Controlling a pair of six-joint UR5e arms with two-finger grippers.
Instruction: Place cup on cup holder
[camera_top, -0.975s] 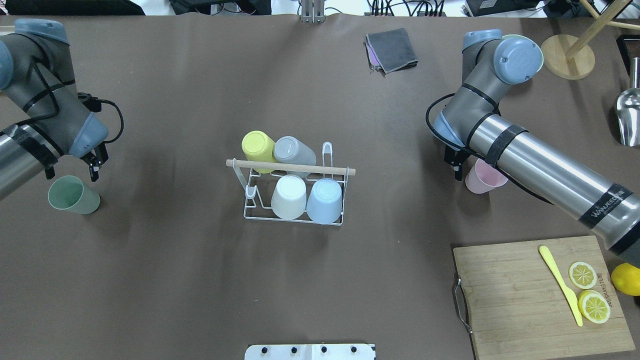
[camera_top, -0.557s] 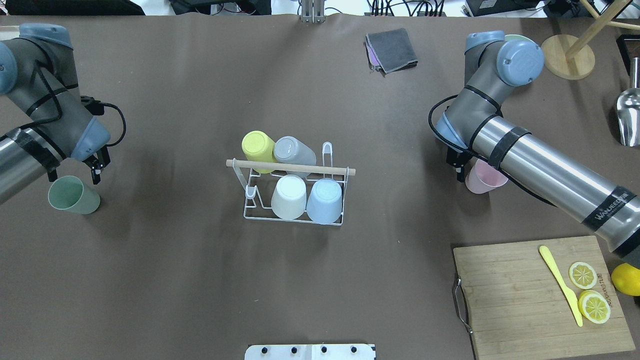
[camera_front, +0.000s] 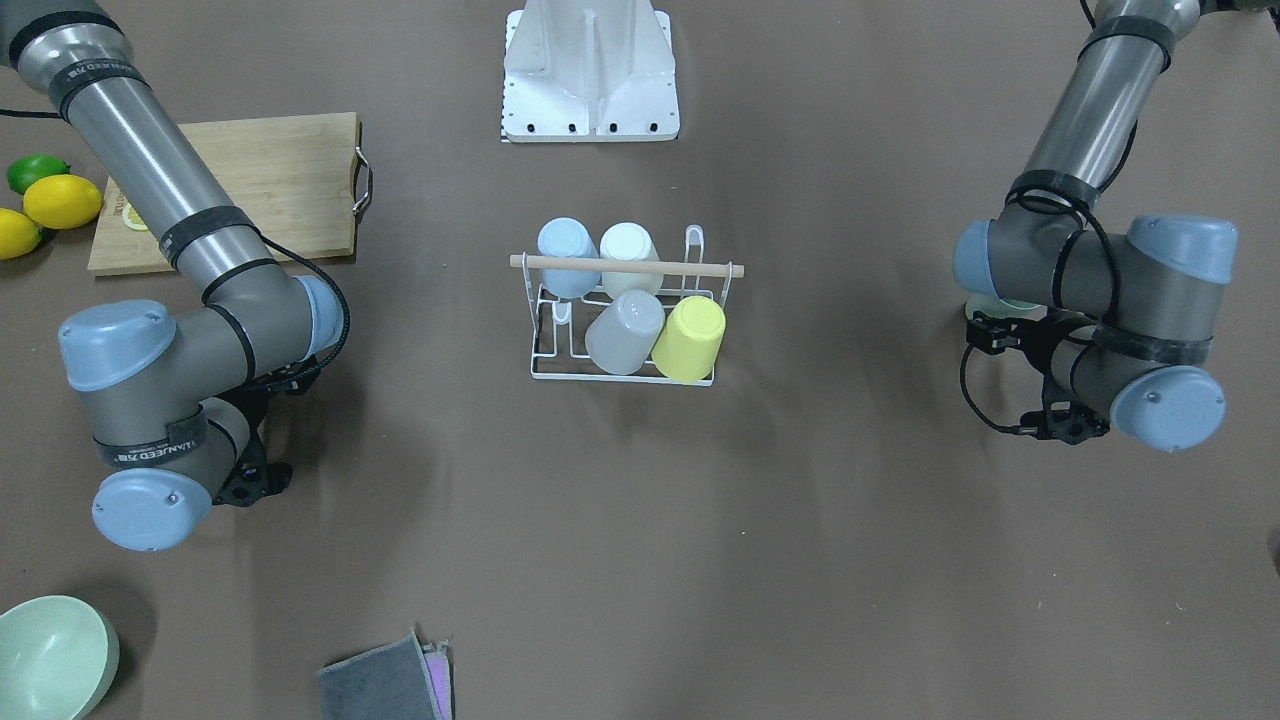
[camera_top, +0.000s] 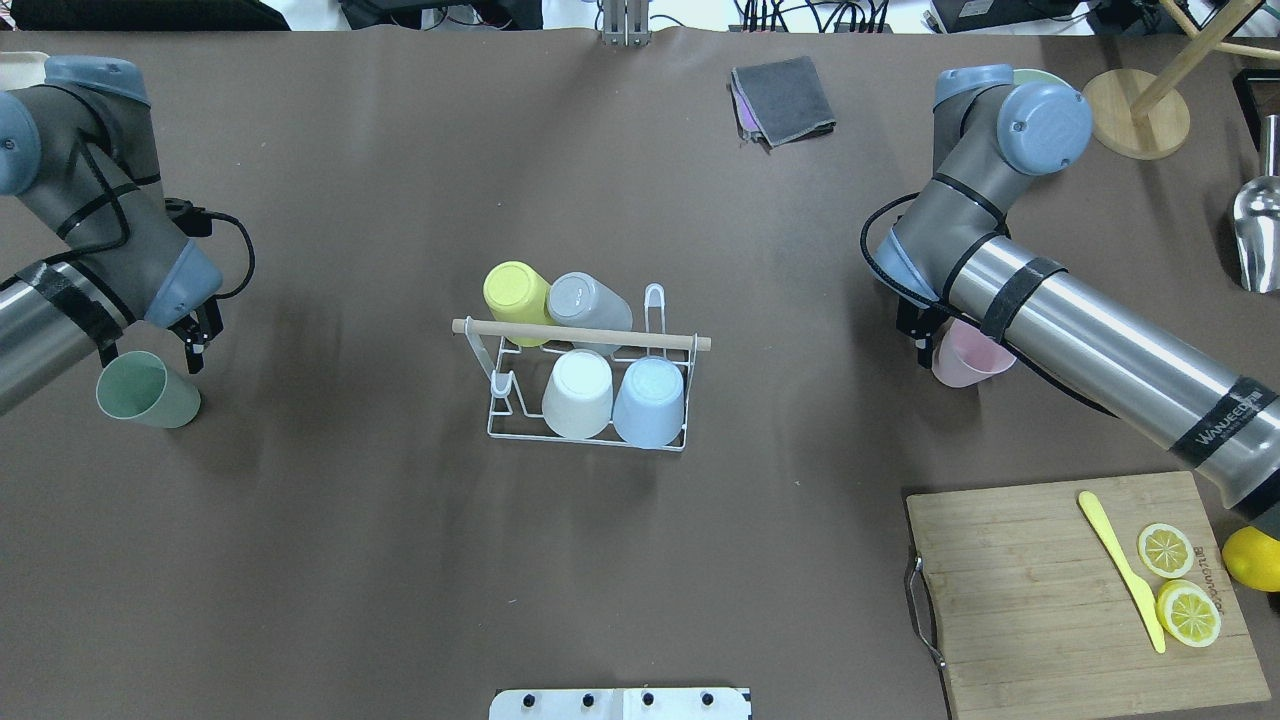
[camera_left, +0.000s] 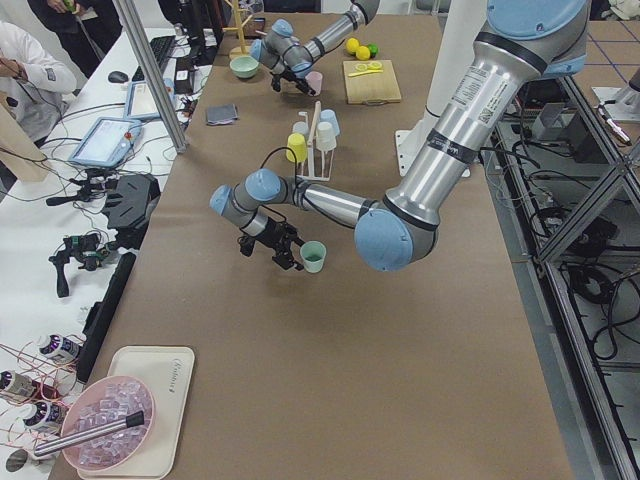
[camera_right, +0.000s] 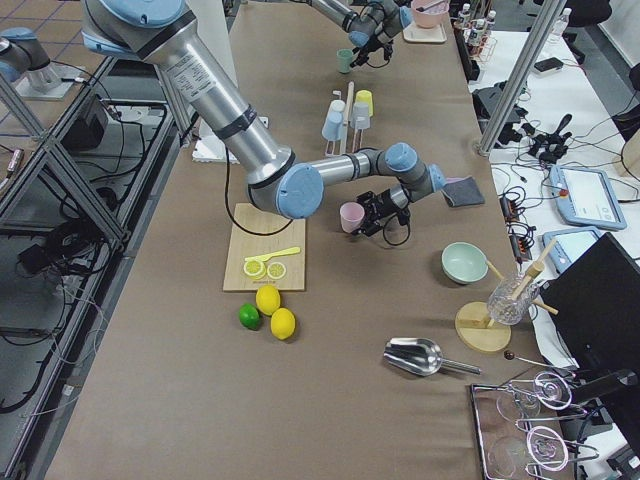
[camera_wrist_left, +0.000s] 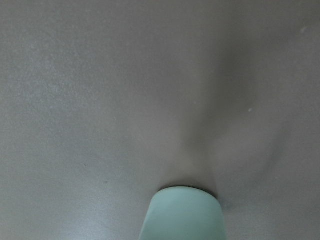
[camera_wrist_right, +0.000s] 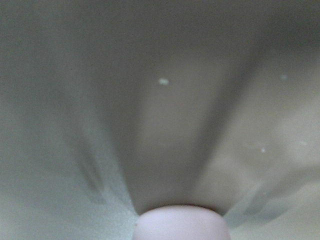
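The robot's right gripper needs to close on the pink cup now: its rounded edge (camera_wrist_right: 181, 222) is low and centred in the gap between the fingers, so they would hold it.
The white wire cup holder (camera_top: 585, 336) with its pale wooden rod stands mid-table and carries yellow, grey, white and blue cups upside down; it also shows in the front view (camera_front: 625, 265). A green cup (camera_top: 148, 392) stands upright at the left. My left gripper (camera_top: 150, 352) is open, its fingers (camera_top: 193, 348) straddling the cup's far side; the left wrist view shows the cup (camera_wrist_left: 182, 214) low and centred. A pink cup (camera_top: 965, 358) stands at the right. My right gripper (camera_top: 955, 345) is at it, one finger (camera_top: 918, 340) on its left, the other hidden under the forearm.
A wooden cutting board (camera_top: 1030, 600) with lemon slices and a yellow knife lies front right. A grey cloth (camera_top: 783, 100), a wooden stand (camera_top: 1135, 115) and a metal scoop (camera_top: 1255, 230) lie at the back right. A green bowl (camera_front: 50, 655) sits by the operators' edge.
Both wrists have moved a little closer over their cups; the left fingers now stand either side of the green cup. The cups and the holder have not moved.
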